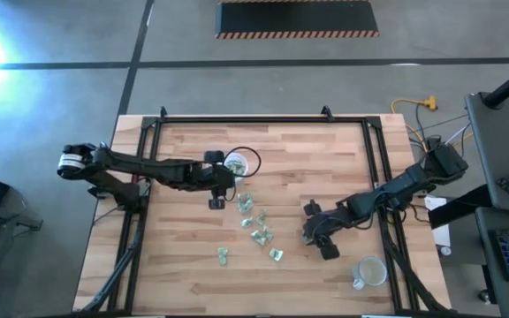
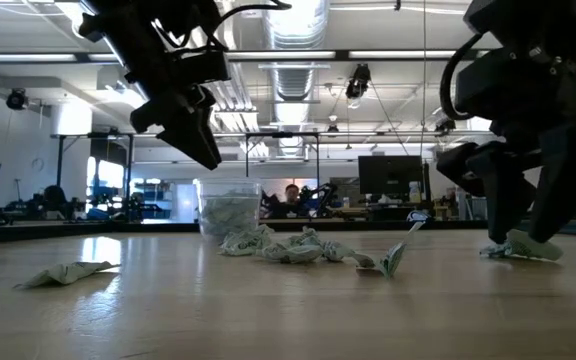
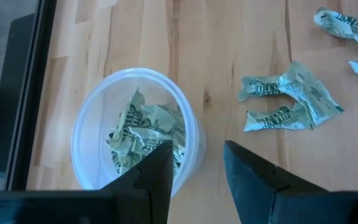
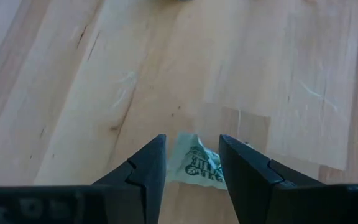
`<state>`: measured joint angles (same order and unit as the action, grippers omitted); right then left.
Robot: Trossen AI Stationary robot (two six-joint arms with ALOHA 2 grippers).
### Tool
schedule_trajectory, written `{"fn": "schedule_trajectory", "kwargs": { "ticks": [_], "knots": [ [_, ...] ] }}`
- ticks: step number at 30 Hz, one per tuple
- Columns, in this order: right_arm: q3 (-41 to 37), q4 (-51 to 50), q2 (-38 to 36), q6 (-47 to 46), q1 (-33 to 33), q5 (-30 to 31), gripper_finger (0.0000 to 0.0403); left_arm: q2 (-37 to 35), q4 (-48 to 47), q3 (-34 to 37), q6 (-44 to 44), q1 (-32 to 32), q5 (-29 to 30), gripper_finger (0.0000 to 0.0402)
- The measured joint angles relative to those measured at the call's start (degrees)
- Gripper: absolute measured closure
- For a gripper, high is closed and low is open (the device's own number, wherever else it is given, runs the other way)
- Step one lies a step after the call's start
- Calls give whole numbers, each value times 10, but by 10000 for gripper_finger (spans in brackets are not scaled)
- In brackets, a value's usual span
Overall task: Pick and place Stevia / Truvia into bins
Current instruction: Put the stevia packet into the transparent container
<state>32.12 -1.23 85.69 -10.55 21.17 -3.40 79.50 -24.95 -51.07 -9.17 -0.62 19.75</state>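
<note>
The loose Stevia sachet has to go into a bin. My right gripper needs to grab the sachet by its crumpled end [image 4: 194, 162] next.
Several pale green and white Stevia sachets [image 1: 259, 225] lie loose on the wooden table's middle. A round translucent bin [image 3: 86, 118] at the far middle holds several crumpled sachets [image 3: 145, 134]. My left gripper [image 3: 197, 174] hangs open above the table beside that bin's rim, with nothing between its fingers. My right gripper [image 4: 192, 171] is low over the table at the right and open. One sachet [image 4: 199, 163] lies flat on the wood between its fingers; it also shows in the low view as a sachet [image 2: 528, 247] under the gripper [image 2: 513, 232]. My right gripper comes slanting down from above, one finger on either side of the sachet's crumpled end [image 4: 194, 155]. The sachet lies on the table. I cannot tell whether the fingers touch it.
A clear mug with a handle [image 1: 369, 272] stands near the table's front right corner. Black rails [image 1: 148, 177] frame the table on the left, right and far sides. Bare wood lies at the near left and the far right.
</note>
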Motion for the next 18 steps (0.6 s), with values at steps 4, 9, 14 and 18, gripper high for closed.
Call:
{"fn": "schedule_trajectory", "kwargs": {
  "ticks": [4,9,14,18],
  "knots": [
    [-2,0,0,0,2,7,270,0,0,0,0,0,0,276],
    [-9,-1,0,-6,11,34,280,0,0,0,0,0,0,276],
    [-14,0,0,-11,14,55,292,0,0,0,0,0,0,276],
    [-16,-1,0,-11,14,66,311,0,0,0,0,0,0,276]
  ]
}}
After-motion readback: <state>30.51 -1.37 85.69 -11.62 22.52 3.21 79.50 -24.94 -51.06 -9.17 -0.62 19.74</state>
